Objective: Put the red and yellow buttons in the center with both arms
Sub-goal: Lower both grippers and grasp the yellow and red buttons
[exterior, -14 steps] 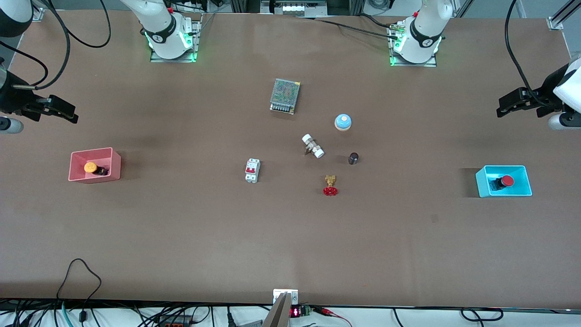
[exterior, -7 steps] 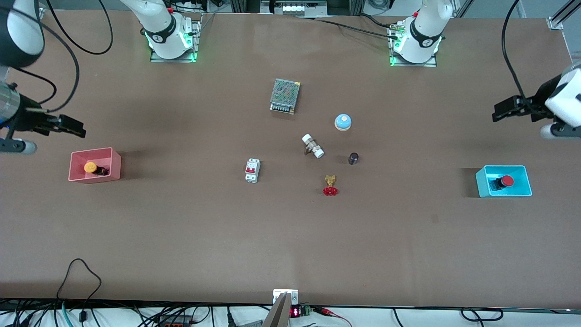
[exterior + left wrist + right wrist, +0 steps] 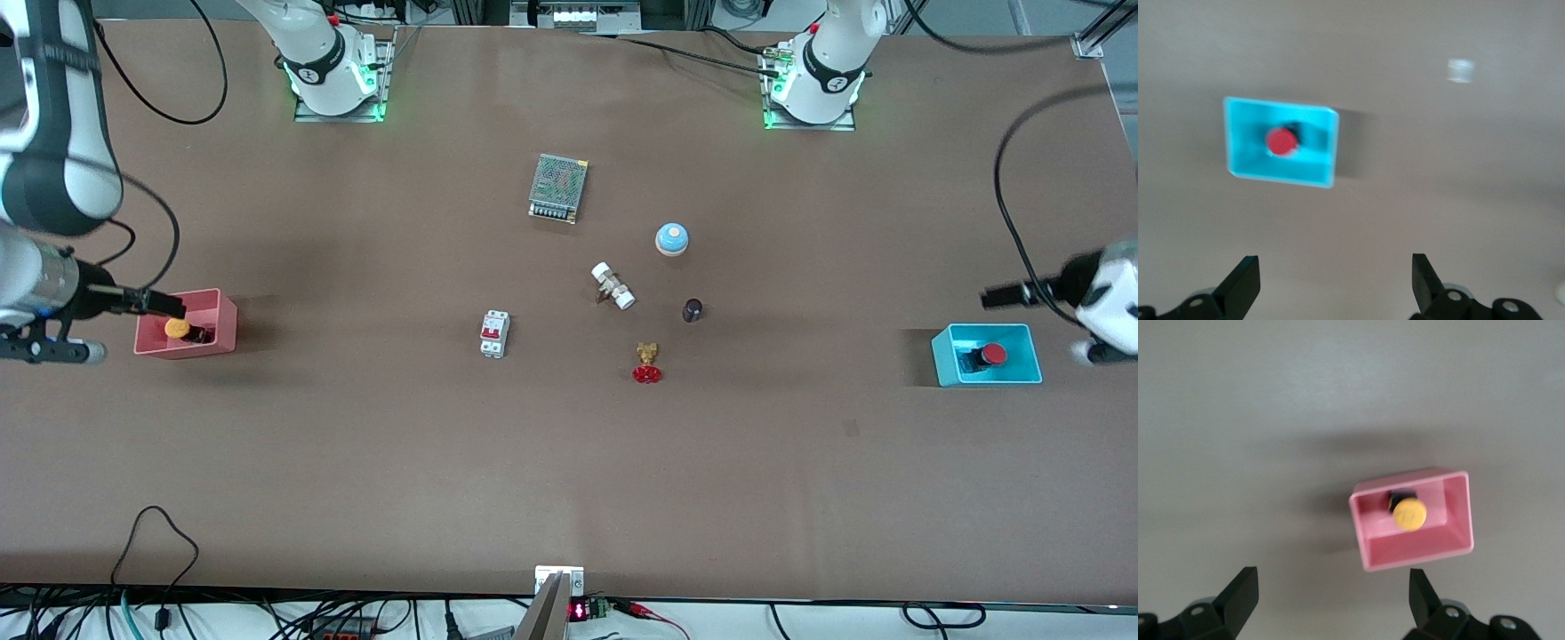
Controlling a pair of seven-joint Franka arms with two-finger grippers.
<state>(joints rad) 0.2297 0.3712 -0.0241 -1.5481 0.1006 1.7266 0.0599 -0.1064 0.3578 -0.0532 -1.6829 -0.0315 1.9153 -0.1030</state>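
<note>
My left gripper grabs the red button by its black body [image 3: 977, 359] [image 3: 1294, 128] next, to center it.
The red button [image 3: 989, 355] lies in a cyan bin [image 3: 944, 354] at the left arm's end of the table. The yellow button [image 3: 178, 328] lies in a pink bin [image 3: 224, 325] at the right arm's end. My left gripper [image 3: 996, 297] is open and empty, up over the table beside the cyan bin. Its wrist view shows the red button [image 3: 1281, 141] in the bin [image 3: 1319, 147], ahead of the open left gripper [image 3: 1336, 280]. My right gripper [image 3: 169, 308] is open and empty over the pink bin's rim. Its wrist view shows the yellow button [image 3: 1409, 516] in the bin [image 3: 1418, 551], ahead of the open right gripper [image 3: 1331, 597].
In the table's middle lie a metal mesh power supply [image 3: 558, 188], a blue-and-white dome bell [image 3: 672, 239], a white-capped fitting [image 3: 613, 285], a small dark knob [image 3: 692, 309], a brass valve with a red handwheel [image 3: 647, 363] and a white circuit breaker [image 3: 494, 334].
Both arms have swung toward their bins. The right gripper has come over the pink bin's rim. The left gripper has come beside the cyan bin. The buttons have not moved.
</note>
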